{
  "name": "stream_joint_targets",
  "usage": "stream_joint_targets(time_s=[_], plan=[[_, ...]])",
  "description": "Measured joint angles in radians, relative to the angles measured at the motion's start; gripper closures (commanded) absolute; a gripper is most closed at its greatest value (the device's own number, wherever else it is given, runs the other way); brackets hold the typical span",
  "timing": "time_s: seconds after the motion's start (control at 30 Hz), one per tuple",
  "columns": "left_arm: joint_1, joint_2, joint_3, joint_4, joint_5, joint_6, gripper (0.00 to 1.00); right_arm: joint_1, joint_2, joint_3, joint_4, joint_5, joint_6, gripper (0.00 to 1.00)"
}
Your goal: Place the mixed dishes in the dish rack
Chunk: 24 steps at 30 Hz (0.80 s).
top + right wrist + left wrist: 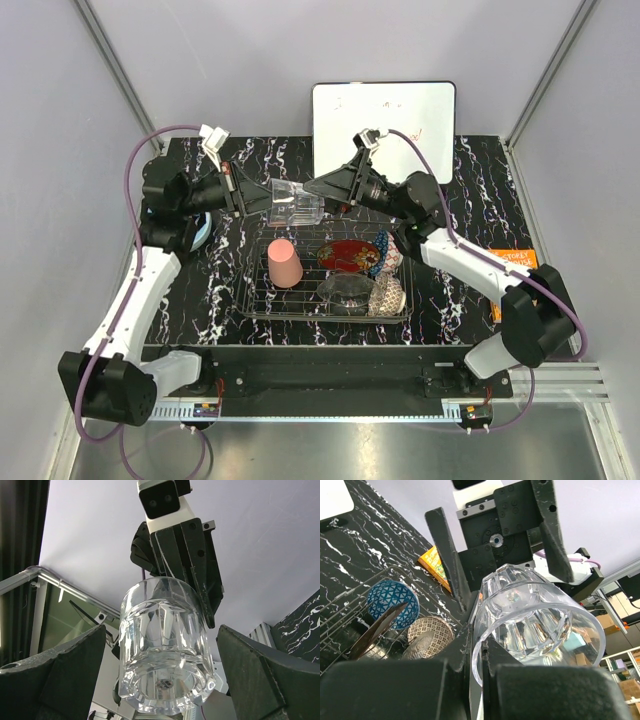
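Note:
The robot's right gripper needs to grab the clear glass around its base end (314,207) next. The glass's rim then stays free, so the gripper can set the glass with its opening down in the dish rack (262,305).
A small clear glass (296,203) hangs on its side in the air above the dish rack (262,305). My left gripper (262,200) is shut on its rim; the left wrist view shows the two fingers pinching the glass wall (480,647). The right gripper (320,188) faces the base of the glass (165,645), open, with a finger (60,675) on each side and a gap to the glass. In the rack sit a pink cup (285,262), a red plate (348,255), a blue patterned bowl (386,256), a clear glass bowl (347,290) and a beige lattice bowl (388,297).
A white board (383,130) lies at the back of the black marbled table (470,180). An orange book (515,262) rests at the right edge. Grey walls close in on both sides.

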Motion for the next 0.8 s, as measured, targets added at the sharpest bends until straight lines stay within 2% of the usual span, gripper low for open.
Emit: stream_joint_targets(time_s=[0.33, 0.43, 0.47, 0.57, 0.67, 0.7, 0.77, 0.8], plan=[[-0.001, 0.028, 0.029, -0.040, -0.001, 0.055, 1.00, 0.013, 0.001, -0.009, 0.003, 0.006, 0.016, 0.00], [0.000, 0.032, 0.046, -0.039, -0.001, 0.064, 1.00, 0.026, 0.002, -0.021, 0.009, 0.005, 0.026, 0.04], [0.000, 0.032, 0.048, -0.037, -0.001, 0.064, 1.00, 0.029, 0.003, -0.023, 0.010, 0.005, 0.029, 0.10], [0.000, 0.032, 0.049, -0.034, -0.001, 0.064, 1.00, 0.033, 0.008, -0.024, 0.013, 0.005, 0.039, 0.19], [0.000, 0.032, 0.049, -0.037, -0.001, 0.072, 1.00, 0.033, 0.010, -0.024, 0.020, 0.005, 0.048, 0.35], [0.000, 0.032, 0.049, -0.037, 0.000, 0.076, 1.00, 0.033, 0.011, -0.024, 0.019, 0.003, 0.050, 0.44], [0.001, 0.032, 0.049, -0.045, 0.000, 0.090, 0.99, 0.033, 0.013, -0.024, 0.017, 0.004, 0.051, 0.57], [0.001, 0.032, 0.049, -0.056, 0.000, 0.101, 0.88, 0.033, 0.013, -0.024, 0.015, 0.003, 0.048, 0.74]])
